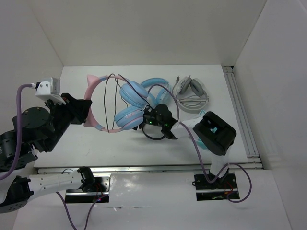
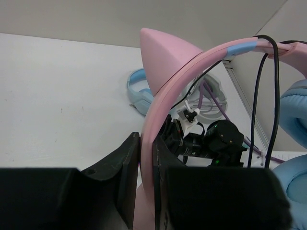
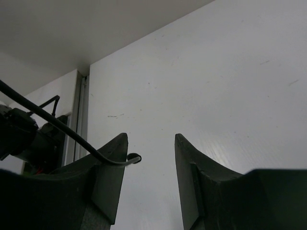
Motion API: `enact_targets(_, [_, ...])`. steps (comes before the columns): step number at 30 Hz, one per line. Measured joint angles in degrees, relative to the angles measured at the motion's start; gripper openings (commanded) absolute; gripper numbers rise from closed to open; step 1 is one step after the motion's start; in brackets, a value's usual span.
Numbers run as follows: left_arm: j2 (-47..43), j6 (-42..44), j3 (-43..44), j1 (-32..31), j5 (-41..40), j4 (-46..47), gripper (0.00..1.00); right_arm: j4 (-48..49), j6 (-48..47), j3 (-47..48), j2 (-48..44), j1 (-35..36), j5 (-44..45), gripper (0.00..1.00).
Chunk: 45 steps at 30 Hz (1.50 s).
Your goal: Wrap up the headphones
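Observation:
The headband should stay free to wrap, so the robot's right gripper should next grab the thin black cable by its loose end (image 3: 134,159).
The headphones (image 1: 129,117) hang above the white table, with a pink cat-ear headband (image 2: 165,81) and two light blue ear cups (image 2: 295,115). Their thin black cable (image 1: 110,103) hangs in loops across the headband. My left gripper (image 1: 88,109) is shut on the headband at its left curve, and the pink band fills the gap between the jaws (image 2: 147,158). Just right of the ear cups, my right gripper (image 1: 145,116) stands open. In the right wrist view the cable's end (image 3: 130,158) lies across the left fingertip (image 3: 112,158) and pokes into the open gap, unpinched.
An all-light-blue pair (image 1: 158,86) lies behind the ear cups. A grey-white pair (image 1: 191,93) sits at the back right. White walls close in the table on the left, back and right. A metal rail (image 1: 240,110) runs along the right edge.

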Motion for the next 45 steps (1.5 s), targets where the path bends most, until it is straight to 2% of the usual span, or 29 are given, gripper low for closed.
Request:
enact_targets(4, [-1.0, 0.0, -1.0, 0.0, -0.4, 0.3, 0.0, 3.6, 2.0, 0.2, 0.5, 1.1, -0.1, 0.51])
enact_targets(7, [-1.4, 0.0, -1.5, 0.0, -0.7, 0.4, 0.0, 6.3, 3.5, 0.2, 1.2, 1.6, 0.0, 0.47])
enact_targets(8, [-1.4, 0.0, -1.6, 0.0, -0.8, 0.5, 0.0, 6.9, 3.8, 0.3, 1.5, 1.7, 0.1, 0.42])
enact_targets(21, [-2.7, 0.0, -2.1, 0.0, -2.3, 0.5, 0.0, 7.3, 4.4, 0.9, 3.9, 3.8, 0.8, 0.43])
enact_targets(32, [-2.7, 0.0, -2.1, 0.0, -2.8, 0.5, 0.0, 7.8, 4.4, -0.7, 4.3, 4.0, 1.4, 0.35])
enact_targets(34, [-2.7, 0.0, -2.1, 0.0, -2.8, 0.5, 0.0, 8.1, 4.4, -0.7, 4.6, 4.0, 1.4, 0.31])
enact_targets(35, [-2.7, 0.0, -2.1, 0.0, -2.9, 0.5, 0.0, 8.1, 4.4, -0.8, 4.7, 4.0, 1.4, 0.25])
enact_targets(36, [-2.7, 0.0, -2.1, 0.0, -2.9, 0.5, 0.0, 8.2, 4.4, -1.0, 4.7, 4.1, 1.4, 0.15])
enact_targets(45, [-3.0, 0.0, -2.1, 0.0, -3.1, 0.5, 0.0, 9.1, 4.4, -1.3, 4.7, 4.1, 1.4, 0.03])
